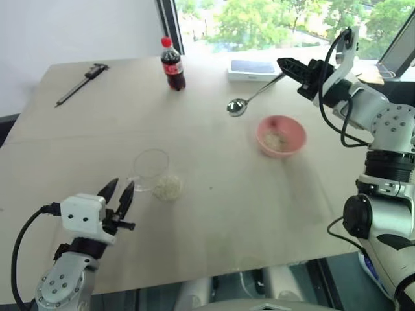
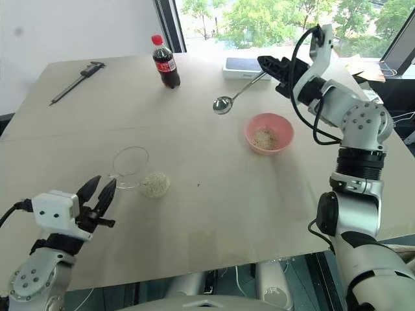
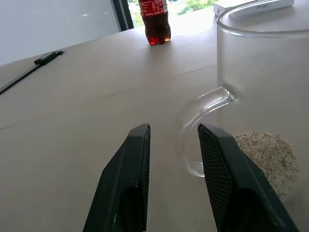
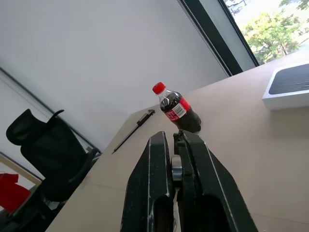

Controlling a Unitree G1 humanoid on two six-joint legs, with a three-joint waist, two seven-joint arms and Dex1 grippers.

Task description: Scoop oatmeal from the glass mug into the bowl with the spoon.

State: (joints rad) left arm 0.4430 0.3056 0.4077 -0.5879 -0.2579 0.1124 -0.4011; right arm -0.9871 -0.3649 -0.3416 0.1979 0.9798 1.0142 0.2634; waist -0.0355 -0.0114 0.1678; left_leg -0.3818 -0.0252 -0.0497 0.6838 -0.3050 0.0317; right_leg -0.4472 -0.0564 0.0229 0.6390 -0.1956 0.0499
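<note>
My left gripper grabs the glass mug by its slim curved handle [image 1: 135, 184] next, since the glass mug's round body [image 1: 152, 166] is wider than the gap between my fingers.
The glass mug [image 1: 151, 167] stands upright at the table's front left, with the oatmeal [image 1: 167, 188] lying pale and flaky in its bottom. My left gripper [image 1: 120, 188] is open just short of the mug, its fingers level and nothing between them. In the left wrist view the mug's handle [image 3: 203, 121] curves right ahead of the fingertips [image 3: 205, 133]. At the far right my right gripper [image 1: 286, 66] is shut on the spoon [image 1: 237, 107] by its handle. The spoon's oval end hangs left of and beyond the pink bowl [image 1: 280, 135], which holds some flakes.
A cola bottle [image 1: 172, 65] with a red cap stands at the back middle. A long dark caliper [image 1: 81, 83] lies at the back left. A flat white box [image 1: 253, 68] lies behind the spoon. A black office chair [image 4: 48, 159] stands beyond the table.
</note>
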